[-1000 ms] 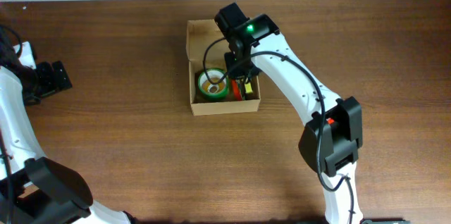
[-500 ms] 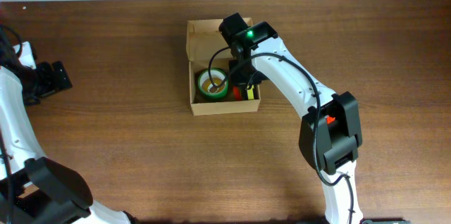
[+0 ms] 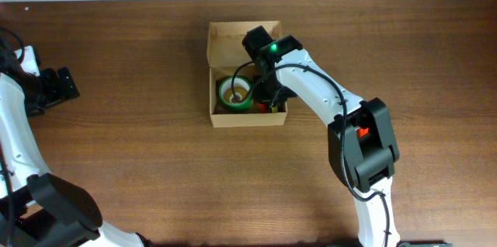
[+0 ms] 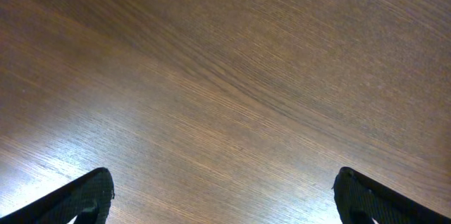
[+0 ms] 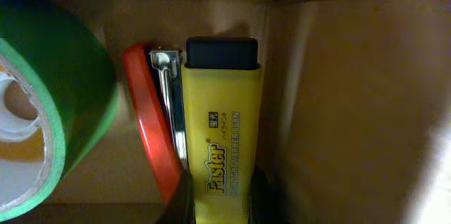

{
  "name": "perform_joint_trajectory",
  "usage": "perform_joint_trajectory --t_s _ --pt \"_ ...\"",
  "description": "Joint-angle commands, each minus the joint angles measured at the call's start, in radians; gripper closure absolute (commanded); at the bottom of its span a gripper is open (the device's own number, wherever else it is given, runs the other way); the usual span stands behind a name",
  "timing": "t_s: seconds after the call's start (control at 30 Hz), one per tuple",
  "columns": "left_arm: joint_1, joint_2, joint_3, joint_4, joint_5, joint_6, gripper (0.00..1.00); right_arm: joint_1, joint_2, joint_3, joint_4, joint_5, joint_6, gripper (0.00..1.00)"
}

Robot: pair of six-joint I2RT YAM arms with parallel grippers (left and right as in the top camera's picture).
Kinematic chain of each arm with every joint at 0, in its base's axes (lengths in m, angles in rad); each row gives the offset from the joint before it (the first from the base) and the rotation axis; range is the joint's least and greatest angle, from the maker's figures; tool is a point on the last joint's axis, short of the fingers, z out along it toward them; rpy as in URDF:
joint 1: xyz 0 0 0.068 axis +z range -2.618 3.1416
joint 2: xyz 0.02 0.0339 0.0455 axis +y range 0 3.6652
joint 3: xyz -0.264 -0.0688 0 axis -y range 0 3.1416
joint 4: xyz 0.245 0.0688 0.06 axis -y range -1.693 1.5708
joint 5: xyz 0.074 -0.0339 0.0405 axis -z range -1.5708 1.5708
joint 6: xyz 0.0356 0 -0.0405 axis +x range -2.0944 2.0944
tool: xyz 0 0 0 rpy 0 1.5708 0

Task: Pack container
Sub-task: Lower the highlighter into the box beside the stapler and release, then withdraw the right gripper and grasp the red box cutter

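The yellow highlighter is within the container's sides, beside the stapler. My right gripper should release the highlighter, as it would end inside the container if I opened now.
The container (image 3: pixel 247 118), a tan cardboard box with its flap open at the back, stands mid-table. In it lie a green tape roll (image 3: pixel 233 93), a red stapler (image 5: pixel 149 129) and a yellow highlighter (image 5: pixel 222 122). My right gripper (image 3: pixel 268 98) reaches down into the box's right side. In the right wrist view its fingers (image 5: pixel 220 199) are shut on the yellow highlighter, which lies between the stapler and the box's right wall (image 5: pixel 352 97). My left gripper (image 3: pixel 64 84) is open and empty at the far left, over bare table (image 4: pixel 224 189).
The wooden table (image 3: pixel 140 169) stretches around the box. The green tape roll (image 5: pixel 63 90) fills the box's left half. The right arm's elbow (image 3: pixel 363 150) hangs over the table to the right of the box.
My right gripper has lowered deeper into the box's right side with the highlighter and shifted slightly towards the front wall. The left arm has not moved.
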Motion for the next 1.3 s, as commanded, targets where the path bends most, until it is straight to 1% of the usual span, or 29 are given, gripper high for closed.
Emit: perform_joint_trajectory --t_s 0.0,0.27,0.3,0.37,0.43,0.5,0.53,0.73,0.77,0.87,1.03,1.1,1.27 --pt "0.004 0.009 -0.003 0.002 0.007 0.019 0.0 -0.003 0.006 -0.011 0.006 -0.006 0.011 0.96" --pt "0.004 0.009 -0.003 0.002 0.007 0.02 0.0 -0.003 0.006 -0.011 0.008 -0.006 0.007 0.95" --pt "0.004 0.009 -0.003 0.002 0.008 0.019 0.0 -0.003 0.006 -0.011 0.01 -0.006 0.007 0.91" --pt "0.004 0.009 -0.003 0.002 0.008 0.02 0.0 -0.003 0.006 -0.011 0.01 -0.006 0.0 0.78" --pt "0.004 0.009 -0.003 0.002 0.007 0.02 0.0 -0.003 0.006 -0.011 0.01 -0.006 -0.001 0.68" --pt "0.004 0.009 -0.003 0.002 0.008 0.02 0.0 -0.003 0.006 -0.011 0.014 -0.006 -0.019 0.63" --pt "0.004 0.009 -0.003 0.002 0.008 0.02 0.0 -0.003 0.006 -0.011 0.014 -0.006 -0.024 0.62" --pt "0.004 0.009 -0.003 0.002 0.007 0.02 0.0 -0.003 0.005 -0.011 0.021 -0.006 -0.046 0.64" --pt "0.004 0.009 -0.003 0.002 0.007 0.019 0.0 -0.003 0.005 -0.011 0.023 -0.006 -0.046 0.67" --pt "0.004 0.009 -0.003 0.002 0.008 0.019 0.0 -0.003 0.003 0.01 0.025 -0.006 -0.073 0.7" --pt "0.004 0.009 -0.003 0.002 0.007 0.019 0.0 -0.003 -0.011 0.098 0.011 -0.002 -0.114 0.72" --pt "0.004 0.009 -0.003 0.002 0.008 0.02 0.01 -0.003 -0.026 0.147 -0.007 -0.002 -0.132 0.75" --pt "0.004 0.009 -0.003 0.002 0.008 0.019 0.0 -0.003 -0.082 0.229 -0.043 0.006 -0.159 0.8"
